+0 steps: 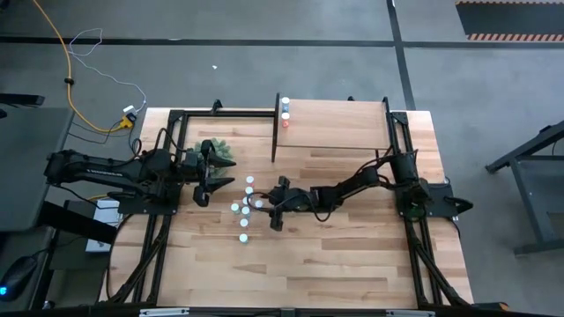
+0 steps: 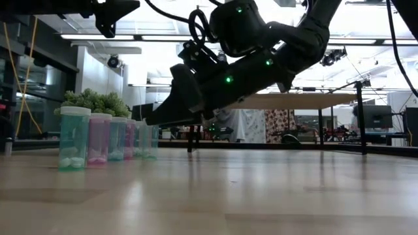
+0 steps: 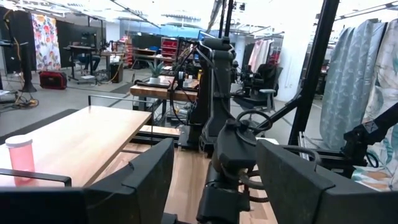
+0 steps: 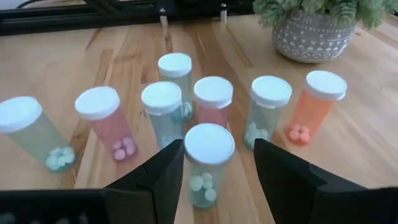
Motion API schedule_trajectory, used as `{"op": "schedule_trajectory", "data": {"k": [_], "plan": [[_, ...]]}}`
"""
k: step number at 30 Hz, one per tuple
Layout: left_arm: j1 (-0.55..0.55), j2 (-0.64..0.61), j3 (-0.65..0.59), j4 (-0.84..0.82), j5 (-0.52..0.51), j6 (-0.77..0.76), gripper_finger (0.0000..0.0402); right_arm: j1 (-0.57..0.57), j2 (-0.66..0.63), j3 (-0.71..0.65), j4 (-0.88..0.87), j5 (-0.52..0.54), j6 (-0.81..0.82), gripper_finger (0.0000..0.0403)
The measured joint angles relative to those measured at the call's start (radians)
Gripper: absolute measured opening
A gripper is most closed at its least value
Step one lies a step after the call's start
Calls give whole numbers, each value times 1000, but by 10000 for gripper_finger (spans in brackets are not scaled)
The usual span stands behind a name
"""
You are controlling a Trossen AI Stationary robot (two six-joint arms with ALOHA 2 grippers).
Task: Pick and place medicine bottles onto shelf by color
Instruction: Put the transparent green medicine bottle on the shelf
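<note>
I am ready to close my right gripper, since its fingers reach down on both sides of the teal bottle's white cap [image 4: 209,143]. Closing now would hold it now.
Several medicine bottles [image 4: 163,112] with white caps stand upright in a cluster on the table's middle left; their bodies are teal, pink and orange. My right gripper [image 4: 219,145] is open and low over the table. Its fingers stand on either side of the nearest teal bottle [image 4: 208,180]; no touch shows. The light-wood shelf [image 1: 339,123] stands at the table's far edge, with two bottles [image 1: 285,113] at its left end. One of these is pink [image 3: 20,158]. My left gripper [image 1: 211,176] waits open at the table's left, above the surface.
A bushy green plant in a patterned pot [image 4: 311,25] stands just behind the cluster, beside my left gripper. The shelf's black side supports [image 1: 275,132] rise at the far edge. Bare tabletop [image 1: 335,255] lies toward the near edge.
</note>
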Motion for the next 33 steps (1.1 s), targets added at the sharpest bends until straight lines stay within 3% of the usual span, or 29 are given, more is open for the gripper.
{"op": "schedule_trajectory", "data": {"k": [33], "plan": [[0, 0, 0, -4, 0, 0, 216, -18, 0, 0, 0, -78, 48, 188]]}}
